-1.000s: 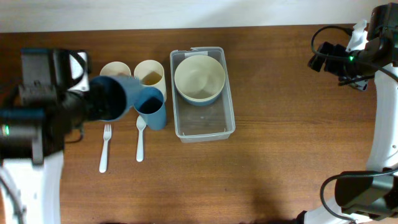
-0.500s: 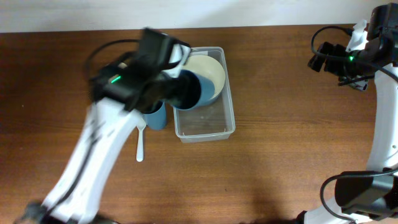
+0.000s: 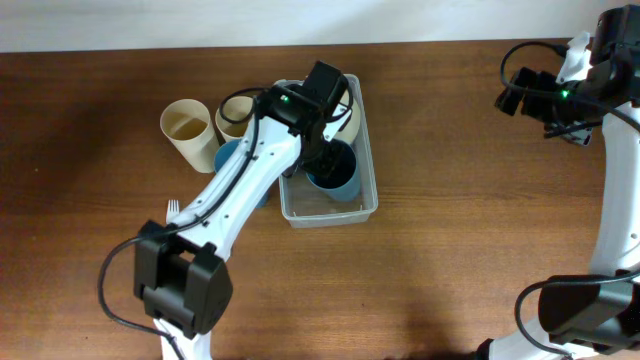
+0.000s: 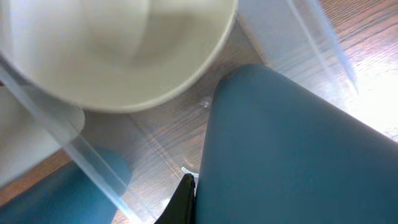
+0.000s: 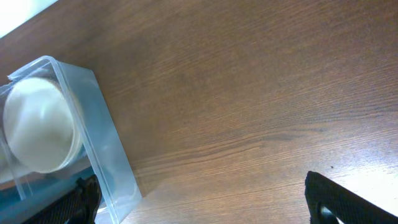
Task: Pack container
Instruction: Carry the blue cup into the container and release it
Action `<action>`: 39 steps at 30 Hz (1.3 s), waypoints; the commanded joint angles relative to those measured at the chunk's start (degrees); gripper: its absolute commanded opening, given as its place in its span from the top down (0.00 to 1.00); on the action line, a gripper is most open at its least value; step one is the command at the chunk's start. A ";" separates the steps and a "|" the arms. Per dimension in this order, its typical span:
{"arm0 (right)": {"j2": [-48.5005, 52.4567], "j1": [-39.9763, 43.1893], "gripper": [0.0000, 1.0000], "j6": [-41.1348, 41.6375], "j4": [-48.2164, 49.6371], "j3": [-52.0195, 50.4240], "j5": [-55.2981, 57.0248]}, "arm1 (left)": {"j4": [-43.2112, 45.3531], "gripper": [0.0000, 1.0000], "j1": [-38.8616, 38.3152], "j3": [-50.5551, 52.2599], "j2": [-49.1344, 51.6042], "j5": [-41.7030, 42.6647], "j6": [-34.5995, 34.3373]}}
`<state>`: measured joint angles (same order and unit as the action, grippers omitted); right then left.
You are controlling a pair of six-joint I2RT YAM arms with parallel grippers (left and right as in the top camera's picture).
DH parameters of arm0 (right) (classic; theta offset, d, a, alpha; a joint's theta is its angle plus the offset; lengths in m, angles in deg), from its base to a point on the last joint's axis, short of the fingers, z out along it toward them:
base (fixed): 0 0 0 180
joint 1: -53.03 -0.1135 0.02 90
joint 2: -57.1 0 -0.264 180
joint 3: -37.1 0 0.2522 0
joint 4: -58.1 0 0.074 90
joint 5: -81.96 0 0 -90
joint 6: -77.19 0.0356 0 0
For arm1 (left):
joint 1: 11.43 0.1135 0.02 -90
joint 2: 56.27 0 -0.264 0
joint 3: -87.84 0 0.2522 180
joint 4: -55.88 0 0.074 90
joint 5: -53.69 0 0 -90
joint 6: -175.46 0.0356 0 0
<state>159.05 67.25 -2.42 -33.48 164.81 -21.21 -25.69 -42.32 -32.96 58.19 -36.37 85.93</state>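
Note:
The blue cup's base reaches the clear container's bottom inside its sides, so it is now time for my left gripper to release the blue cup.
The clear container stands at the table's middle, long side running front to back. A cream bowl sits in its back half. My left gripper reaches over the container and is shut on a blue cup, held in the container's front half. In the left wrist view the blue cup fills the right side, next to the cream bowl. My right gripper hovers at the far right, open and empty. The right wrist view shows its fingers spread wide, with the container at left.
Two cream cups stand left of the container. A second blue cup stands in front of them, partly under my left arm. A white fork lies further forward, mostly hidden.
My left arm swung from the table's left side over to the container, carrying the blue cup, and lowered it into the front half. The right arm has not moved.

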 commanded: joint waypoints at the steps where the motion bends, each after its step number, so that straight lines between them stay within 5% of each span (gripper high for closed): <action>1: -0.39 0.09 0.01 -0.07 0.00 0.50 -0.11 | 0.35 0.98 0.13 -0.28 0.35 -0.17 1.11; 10: -0.39 0.09 0.01 -0.07 0.00 0.48 -0.11 | 0.96 0.97 -1.25 -0.33 0.35 0.20 1.25; 17: -0.39 0.09 0.01 -0.07 0.00 0.50 -0.11 | 1.18 0.69 -2.34 -0.39 0.33 -1.44 1.33; 22: -0.39 0.09 0.01 -0.04 0.00 0.48 -0.11 | -0.85 0.67 -2.34 -2.86 0.28 -1.46 1.33; 35: -0.39 0.09 0.01 -0.07 0.00 0.50 -0.11 | -24.44 0.41 -2.23 -37.75 0.28 -7.61 1.29; 39: -0.39 0.09 0.01 -0.04 0.00 0.48 -0.11 | -28.89 0.36 -0.39 -40.57 -0.63 -12.20 -1.38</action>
<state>159.05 67.25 -2.39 -33.48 164.81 -21.21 -53.82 -44.44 -71.95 58.62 -43.21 86.71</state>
